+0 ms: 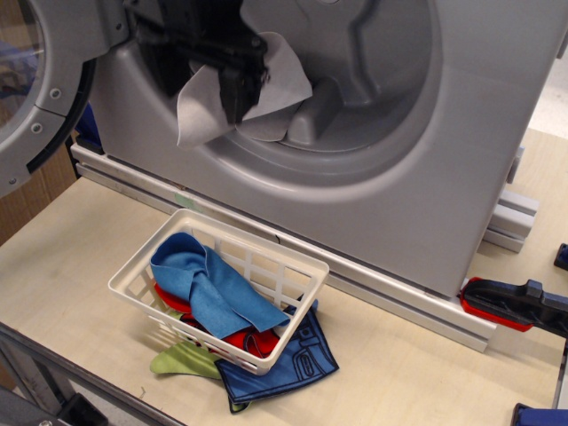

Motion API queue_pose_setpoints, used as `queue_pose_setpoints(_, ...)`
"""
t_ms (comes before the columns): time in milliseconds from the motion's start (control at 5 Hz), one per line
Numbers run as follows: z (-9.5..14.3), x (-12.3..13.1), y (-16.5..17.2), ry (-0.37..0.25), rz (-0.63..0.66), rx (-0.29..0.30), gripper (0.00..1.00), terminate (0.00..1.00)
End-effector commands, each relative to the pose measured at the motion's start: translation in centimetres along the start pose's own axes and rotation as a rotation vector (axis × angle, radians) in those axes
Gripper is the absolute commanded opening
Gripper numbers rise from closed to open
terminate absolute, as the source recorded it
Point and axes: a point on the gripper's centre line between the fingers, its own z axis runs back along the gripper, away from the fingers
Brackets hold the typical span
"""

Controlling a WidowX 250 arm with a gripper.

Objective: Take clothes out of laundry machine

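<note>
The pale grey-white cloth needs to come out of the laundry machine, so my gripper should next grab the cloth by its middle (258, 99).
The laundry machine (417, 177) fills the back of the view, its round drum mouth facing me. The pale grey-white cloth (200, 111) hangs limp over the drum's lower-left lip, with part lying inside (282, 82). My black gripper (197, 82) is high at the upper left, in front of the drum mouth and over the cloth. Its fingers stand apart. One finger (235, 96) lies against the cloth, and the other is dark against the grey drum mouth. It holds nothing that I can see.
The machine's round door (35, 98) stands open at the far left. A white slatted basket (131, 277) sits on the wooden table below the drum and holds a blue cloth (209, 286) and a red one. Green and dark blue cloths (288, 355) lie beside it. A red-black tool (510, 303) lies at the right.
</note>
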Motion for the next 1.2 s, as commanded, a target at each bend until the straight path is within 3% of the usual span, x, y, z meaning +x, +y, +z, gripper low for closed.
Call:
queue_pose_setpoints(0,0.4,3.4,1.7,-0.11,-0.075,0.094,1.0,0.0)
queue_pose_setpoints(600,-3.8,5.2,2.8,-0.169,-0.101,0.051,1.0,0.0)
queue_pose_setpoints(800,-5.5,6.3,3.1,-0.164,-0.094,0.016,1.0,0.0)
queue_pose_setpoints(1000,-7.9,6.6,2.8,-0.086,-0.101,0.006,1.0,0.0)
